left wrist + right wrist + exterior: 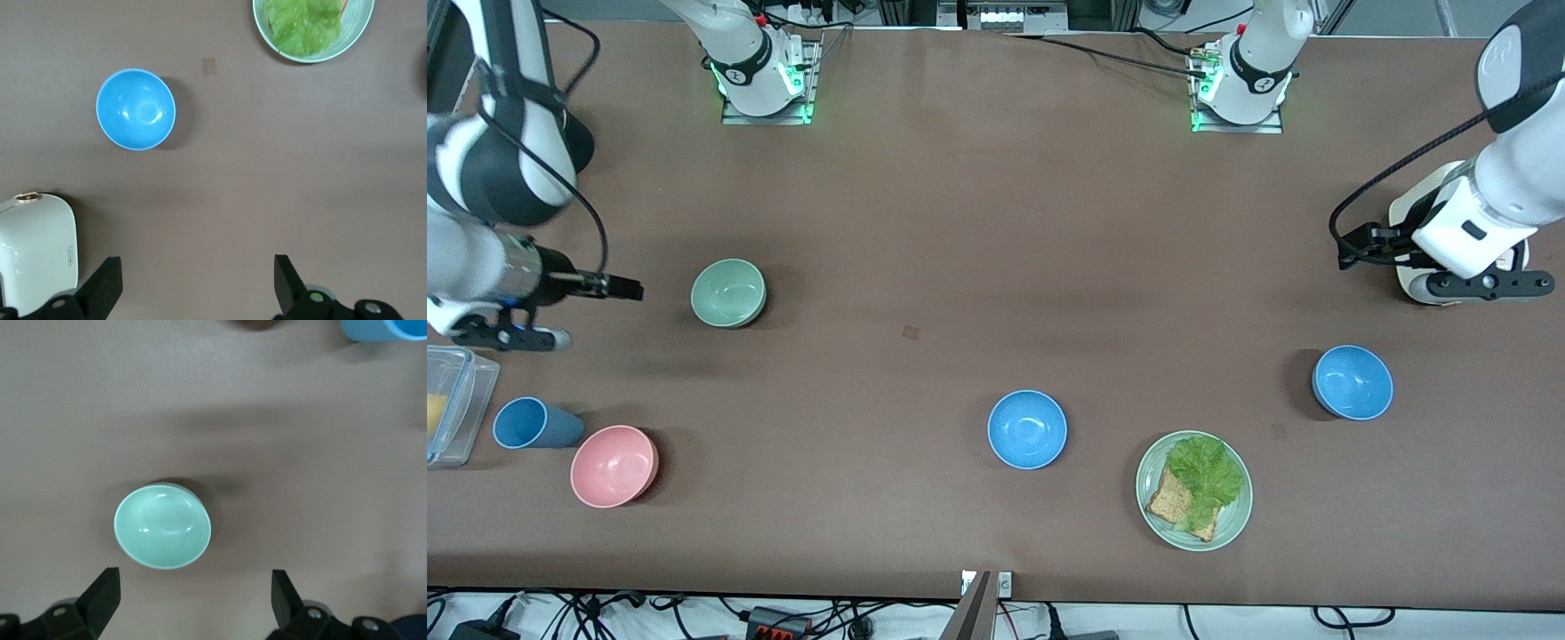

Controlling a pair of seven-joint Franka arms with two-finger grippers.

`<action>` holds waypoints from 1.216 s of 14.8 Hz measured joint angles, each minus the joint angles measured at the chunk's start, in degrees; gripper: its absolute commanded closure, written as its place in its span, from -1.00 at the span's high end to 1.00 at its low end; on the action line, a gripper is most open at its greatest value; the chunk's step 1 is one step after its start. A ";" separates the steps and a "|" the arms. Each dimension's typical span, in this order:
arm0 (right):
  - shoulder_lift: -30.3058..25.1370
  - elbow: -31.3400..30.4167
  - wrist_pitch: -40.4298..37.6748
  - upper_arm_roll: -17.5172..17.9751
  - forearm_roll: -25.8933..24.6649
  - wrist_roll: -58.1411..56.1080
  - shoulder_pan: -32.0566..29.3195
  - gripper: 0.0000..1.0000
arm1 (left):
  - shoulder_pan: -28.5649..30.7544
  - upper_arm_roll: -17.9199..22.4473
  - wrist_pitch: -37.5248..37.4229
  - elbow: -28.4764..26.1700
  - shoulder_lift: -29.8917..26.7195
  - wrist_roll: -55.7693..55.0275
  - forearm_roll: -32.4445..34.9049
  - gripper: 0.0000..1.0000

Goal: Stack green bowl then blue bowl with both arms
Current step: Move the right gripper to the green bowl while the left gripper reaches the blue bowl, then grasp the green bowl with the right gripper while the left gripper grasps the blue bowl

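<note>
Next, my right gripper grabs the green bowl (728,292) by its rim to stack it with the blue bowls.
The green bowl (728,292) stands upright and empty toward the right arm's end of the table. It also shows in the right wrist view (163,527), just ahead of my right gripper (193,603). That gripper (507,336) is open and empty, up in the air beside the bowl. One blue bowl (1027,429) stands near the table's middle. A second blue bowl (1352,382) stands toward the left arm's end and shows in the left wrist view (136,109). My left gripper (197,287) is open and empty over bare table (1489,284), apart from that bowl.
A green plate (1232,524) with lettuce and bread lies near the front edge, between the blue bowls. A pink bowl (614,466), a blue cup (534,423) and a clear container (454,404) sit at the right arm's end. A white object (37,253) stands beside the left gripper.
</note>
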 measured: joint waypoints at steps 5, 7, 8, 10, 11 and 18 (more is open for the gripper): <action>7.44 -0.56 3.15 0.30 0.01 0.09 1.71 1.00 | 2.02 0.65 4.43 0.33 7.05 3.53 0.01 1.00; 8.72 -2.71 5.83 0.29 0.01 0.09 1.70 1.00 | 5.06 0.98 7.47 1.52 11.29 8.37 0.02 1.00; 9.06 -4.15 7.33 0.29 0.01 0.09 1.70 1.00 | 6.80 1.06 9.13 2.17 13.39 10.07 0.02 1.00; 9.33 -7.25 9.80 0.28 0.02 0.09 1.69 1.00 | 10.47 1.14 12.94 3.16 17.33 13.24 0.02 1.00; 9.43 -8.45 10.29 0.28 0.02 0.09 1.69 0.98 | 11.92 1.16 14.58 3.45 18.99 15.26 0.02 1.00; 10.15 -12.55 10.42 0.27 0.02 0.09 1.69 -0.61 | 14.79 1.15 23.53 4.51 26.38 18.60 0.02 1.00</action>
